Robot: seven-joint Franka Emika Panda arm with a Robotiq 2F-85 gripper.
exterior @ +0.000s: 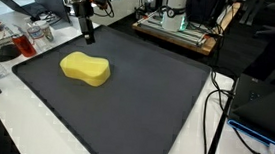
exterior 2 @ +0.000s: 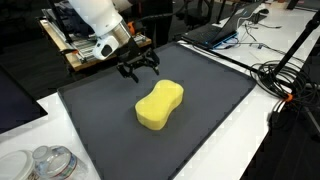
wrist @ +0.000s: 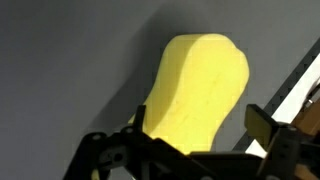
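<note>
Dark mat [exterior: 146,98] shows between the open fingers and the sponge's edge [exterior: 92,62] in an exterior view, so my gripper should first lower about 6 cm and move about 4 cm outward, before it closes on the sponge.
A yellow peanut-shaped sponge [exterior: 85,68] [exterior 2: 159,105] lies flat on the dark grey mat [exterior: 146,98] [exterior 2: 210,110]. My gripper [exterior: 85,35] [exterior 2: 139,70] hangs open a little above the mat, just beyond the sponge's far end, with nothing between its fingers. In the wrist view the sponge [wrist: 198,95] fills the middle, and the gripper [wrist: 197,135] comes in from the bottom with one finger on each side of the sponge's near end, not touching it.
A white table [exterior: 13,126] surrounds the mat. Clear containers and a red object [exterior: 15,46] stand at one corner. Black cables [exterior: 215,104] [exterior 2: 285,80] run along the mat's edge. A laptop [exterior 2: 215,30] and lab gear [exterior: 178,20] sit behind.
</note>
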